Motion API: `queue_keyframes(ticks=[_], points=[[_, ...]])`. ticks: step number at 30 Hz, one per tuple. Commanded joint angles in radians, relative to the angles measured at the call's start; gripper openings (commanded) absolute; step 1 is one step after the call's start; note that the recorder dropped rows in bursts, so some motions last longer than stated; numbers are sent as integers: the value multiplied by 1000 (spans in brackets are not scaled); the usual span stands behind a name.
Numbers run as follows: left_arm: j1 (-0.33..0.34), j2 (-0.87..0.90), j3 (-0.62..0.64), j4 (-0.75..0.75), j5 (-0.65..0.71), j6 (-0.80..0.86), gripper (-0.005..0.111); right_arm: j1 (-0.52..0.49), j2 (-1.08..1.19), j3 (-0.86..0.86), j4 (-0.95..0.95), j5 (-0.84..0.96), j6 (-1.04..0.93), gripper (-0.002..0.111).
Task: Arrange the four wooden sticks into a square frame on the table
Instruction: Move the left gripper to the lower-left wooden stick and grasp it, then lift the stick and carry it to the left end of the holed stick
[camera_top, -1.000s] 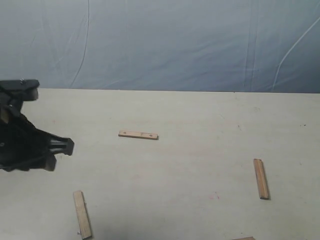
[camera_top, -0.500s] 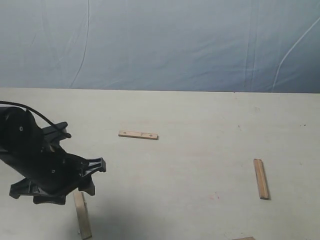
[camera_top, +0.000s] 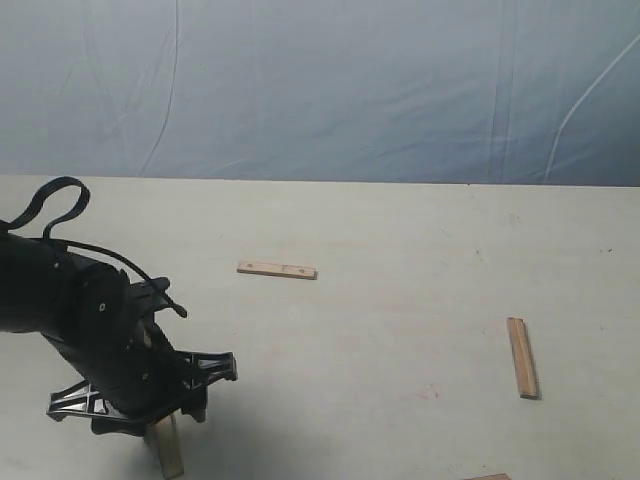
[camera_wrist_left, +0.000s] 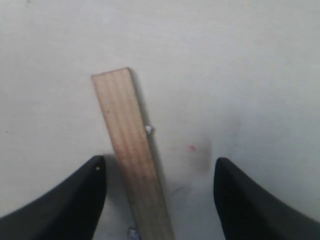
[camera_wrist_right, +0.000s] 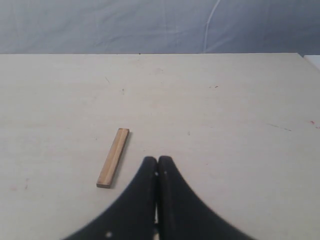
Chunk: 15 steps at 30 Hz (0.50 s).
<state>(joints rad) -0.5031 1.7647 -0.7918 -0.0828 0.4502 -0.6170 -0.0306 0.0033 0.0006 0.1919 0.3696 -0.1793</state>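
Observation:
My left gripper takes hold of the wooden stick by its middle (camera_top: 164, 440) next, so its end stays free to meet the dotted stick (camera_top: 277, 270).
Four wooden sticks lie apart on the table (camera_top: 400, 230). The stick with two dark dots (camera_top: 277, 270) lies mid-table. Another stick (camera_top: 522, 357) lies at the right; the right wrist view shows it as a stick (camera_wrist_right: 113, 157) beside my right gripper (camera_wrist_right: 158, 161), which is shut and empty. A sliver of a further stick (camera_top: 488, 477) shows at the bottom edge. My left gripper (camera_top: 150, 415) hangs over the front-left stick (camera_top: 166, 448). In the left wrist view that stick (camera_wrist_left: 132, 150) lies between the open fingers (camera_wrist_left: 82, 195), nearer one of them, untouched.
A blue-grey sheet (camera_top: 320, 90) hangs behind the table's far edge. The left arm (camera_top: 80, 320) with a looping cable covers the front-left part of the table. The right arm is out of the exterior view.
My left arm has swung forward and to the right, coming down over the front-left stick and hiding its far end. The sticks have not moved.

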Motion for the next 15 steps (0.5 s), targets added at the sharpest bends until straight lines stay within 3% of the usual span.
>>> queue_keyframes(ticks=[1,11,13,15], points=[[-7,4,4,37,1,-39,59,-8,-3,-1,1,-7,-1,-1],[-8,70,4,89,-18,-79,53,-8,-3,-1,-2,-4,-1,-1],[-8,76,4,118,2,-79,45,-8,-3,-1,-2,-4,-1,-1],[-8,76,4,149,22,-79,26,-8,-3,-1,-2,-4,-1,-1]])
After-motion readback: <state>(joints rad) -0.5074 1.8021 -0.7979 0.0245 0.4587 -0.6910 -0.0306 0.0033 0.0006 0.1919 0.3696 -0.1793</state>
